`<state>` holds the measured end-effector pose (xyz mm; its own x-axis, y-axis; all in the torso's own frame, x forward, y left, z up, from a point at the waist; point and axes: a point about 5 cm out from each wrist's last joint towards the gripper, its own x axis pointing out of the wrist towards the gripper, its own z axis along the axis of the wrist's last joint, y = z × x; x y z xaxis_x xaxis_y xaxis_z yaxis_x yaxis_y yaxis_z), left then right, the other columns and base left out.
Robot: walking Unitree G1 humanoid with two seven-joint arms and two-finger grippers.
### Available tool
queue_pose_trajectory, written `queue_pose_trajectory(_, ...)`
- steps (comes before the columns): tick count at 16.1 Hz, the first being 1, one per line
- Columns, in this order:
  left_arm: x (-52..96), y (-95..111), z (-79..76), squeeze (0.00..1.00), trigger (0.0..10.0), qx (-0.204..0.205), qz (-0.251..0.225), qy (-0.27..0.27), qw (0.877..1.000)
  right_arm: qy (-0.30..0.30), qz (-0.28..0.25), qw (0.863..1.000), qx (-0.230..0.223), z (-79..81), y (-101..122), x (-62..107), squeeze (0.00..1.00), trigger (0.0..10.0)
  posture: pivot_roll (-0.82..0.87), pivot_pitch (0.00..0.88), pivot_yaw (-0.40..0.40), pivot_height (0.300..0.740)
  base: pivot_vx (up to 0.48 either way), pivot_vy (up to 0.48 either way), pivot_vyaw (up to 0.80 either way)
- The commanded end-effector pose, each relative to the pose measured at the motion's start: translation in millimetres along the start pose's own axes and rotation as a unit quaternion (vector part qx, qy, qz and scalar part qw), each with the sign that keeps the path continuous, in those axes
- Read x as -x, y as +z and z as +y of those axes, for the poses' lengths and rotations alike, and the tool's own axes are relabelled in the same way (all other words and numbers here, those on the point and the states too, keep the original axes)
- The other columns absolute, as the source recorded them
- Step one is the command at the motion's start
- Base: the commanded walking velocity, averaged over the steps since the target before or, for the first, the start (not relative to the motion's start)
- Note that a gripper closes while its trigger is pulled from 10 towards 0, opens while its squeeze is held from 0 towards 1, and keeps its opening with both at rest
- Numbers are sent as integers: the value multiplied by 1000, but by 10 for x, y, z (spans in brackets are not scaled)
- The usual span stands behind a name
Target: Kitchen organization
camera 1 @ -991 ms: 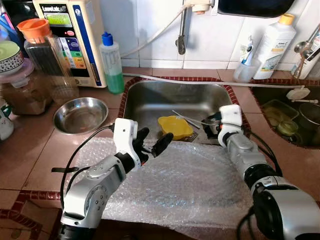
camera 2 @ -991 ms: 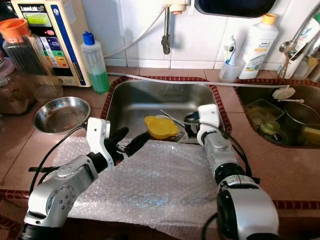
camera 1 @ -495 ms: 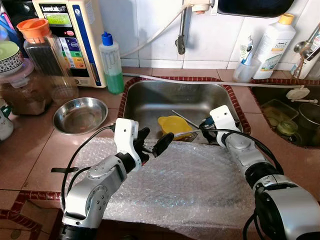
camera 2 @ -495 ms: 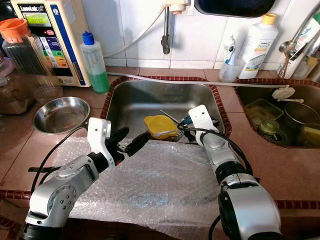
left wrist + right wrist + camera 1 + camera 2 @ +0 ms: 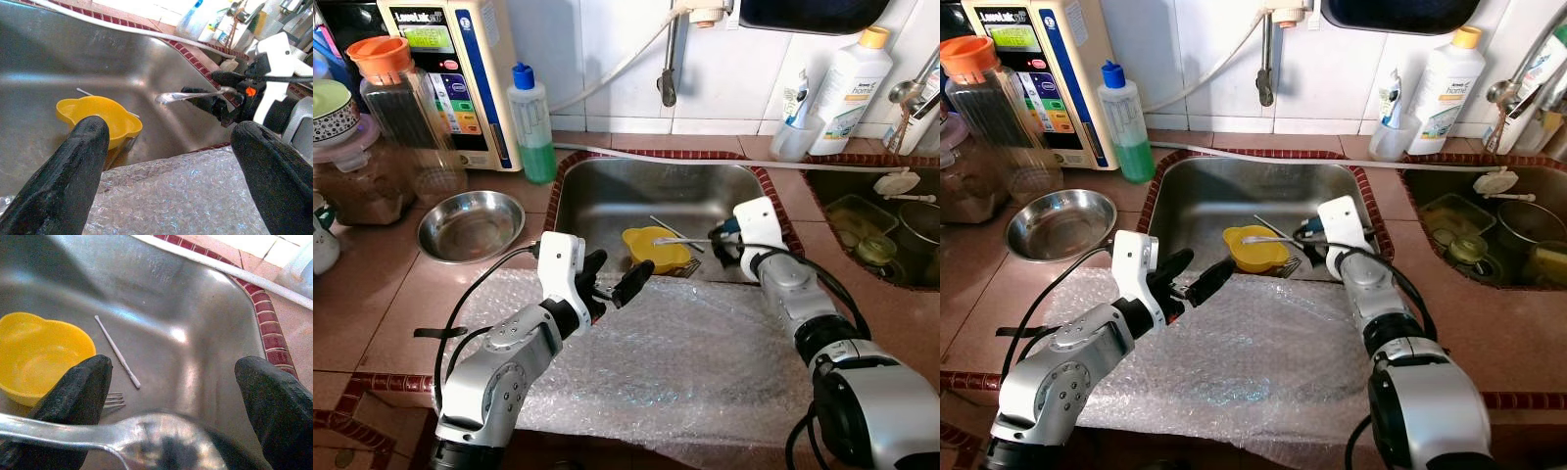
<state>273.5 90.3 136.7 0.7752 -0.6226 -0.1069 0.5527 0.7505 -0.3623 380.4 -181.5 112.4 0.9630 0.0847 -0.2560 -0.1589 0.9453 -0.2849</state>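
My left gripper grips the steel bowl by its thin rim next, because the bowl's round body spreads wider than my open fingers.
My right gripper is over the right side of the steel sink, wide open at a metal spoon. The spoon lies level, its handle end reaching over a yellow bowl at the sink's front. In the left wrist view the spoon sits at the right gripper's black fingers. My left gripper hovers open over the bubble wrap sheet just before the sink's front edge. A fork and a thin white stick lie on the sink floor by the yellow bowl.
An empty steel bowl rests on the counter at the left, with jars and a green soap bottle behind it. A second sink with dishes is at the right. A white bottle stands at the back wall.
My right gripper rose from the sink floor a little, still open, and the spoon's handle now reaches over the yellow bowl. The left arm has stayed still.
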Motion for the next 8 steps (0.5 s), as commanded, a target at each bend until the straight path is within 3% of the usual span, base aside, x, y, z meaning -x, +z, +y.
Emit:
queue_pose_trajectory(1, -7, -3, -1, 0, 10000, -7, 2, 1, 1000, -8, -9, 1000, -20, -36, 88, -19, 0, 10000, 128, 48, 23, 740, 0, 0, 0)
queue_pose_trajectory(4, 6, -5, 4, 0, 10000, -8, 3, 4, 1000, -40, -24, 985, -167, -146, 175, -33, 0, 10000, 131, 48, 22, 740, 0, 0, 0)
queue_pose_trajectory(8, 63, -1, 29, 0, 10000, -13, 3, 15, 1000, -32, -20, 986, -163, -86, 170, -43, 0, 10000, 166, 48, 14, 740, 0, 0, 0)
